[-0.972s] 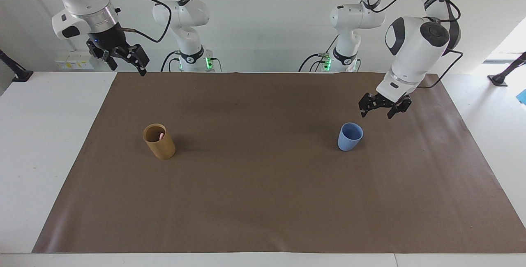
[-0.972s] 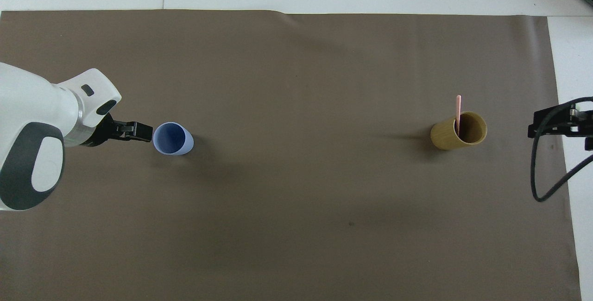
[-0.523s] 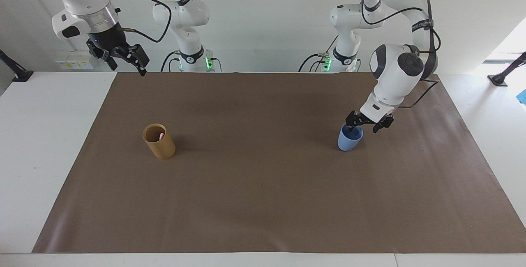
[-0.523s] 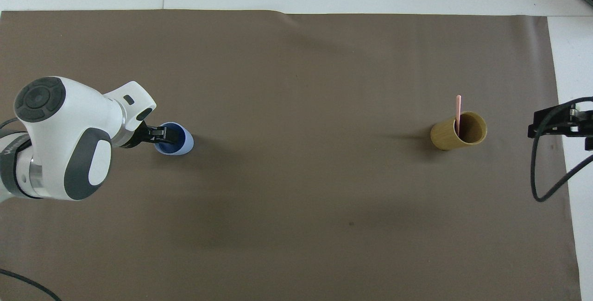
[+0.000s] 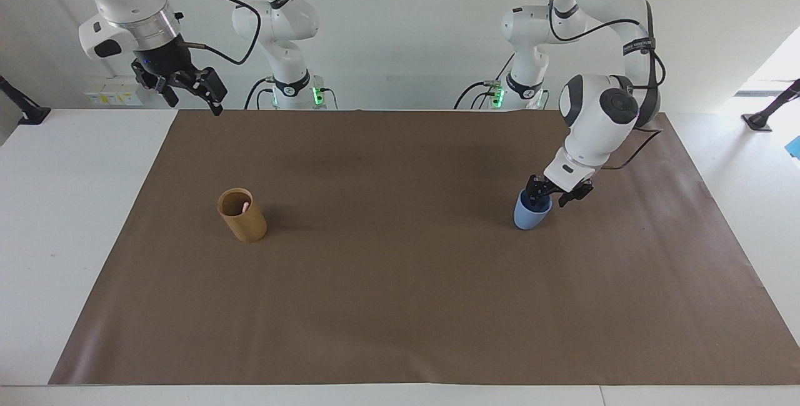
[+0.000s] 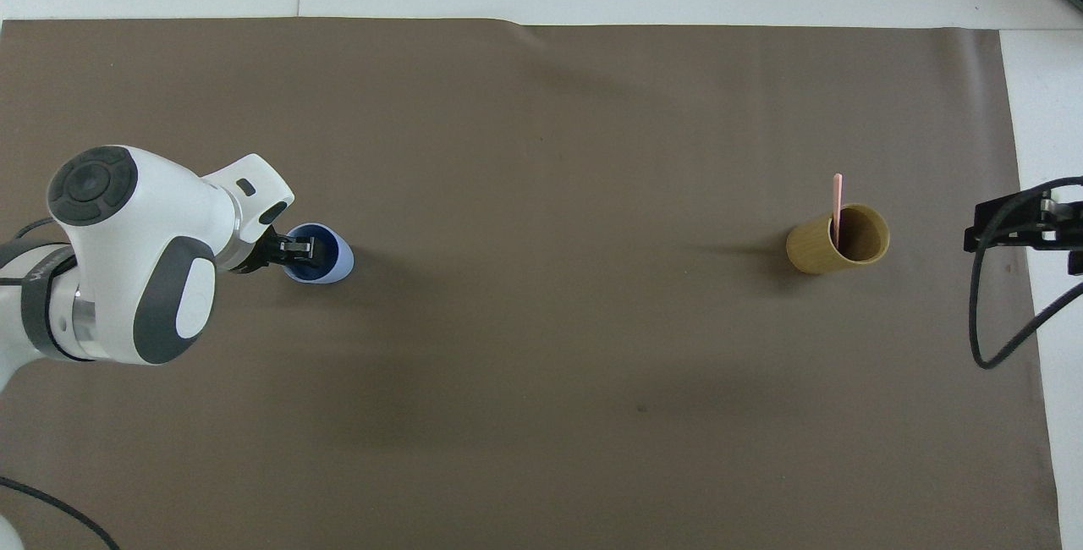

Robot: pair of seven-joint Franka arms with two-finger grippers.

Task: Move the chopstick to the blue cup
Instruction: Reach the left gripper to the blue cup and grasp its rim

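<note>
The cup's body is round and wide. My left gripper should take the blue cup by the thin side at its rim next.
The blue cup stands upright on the brown mat toward the left arm's end of the table. My left gripper is down at its rim, open, astride the cup wall: one finger reaches inside, the other hangs outside. A pale pink chopstick leans in the tan wooden holder toward the right arm's end. My right gripper waits open and empty, high over the mat's edge at that end.
A brown mat covers most of the white table. A black cable loops down from the right arm over the mat's edge. Both arm bases stand at the robots' edge of the table.
My left gripper came down from beside the blue cup onto its rim, one finger going inside, and its jaws have narrowed. The right arm, holder and chopstick stayed still.
</note>
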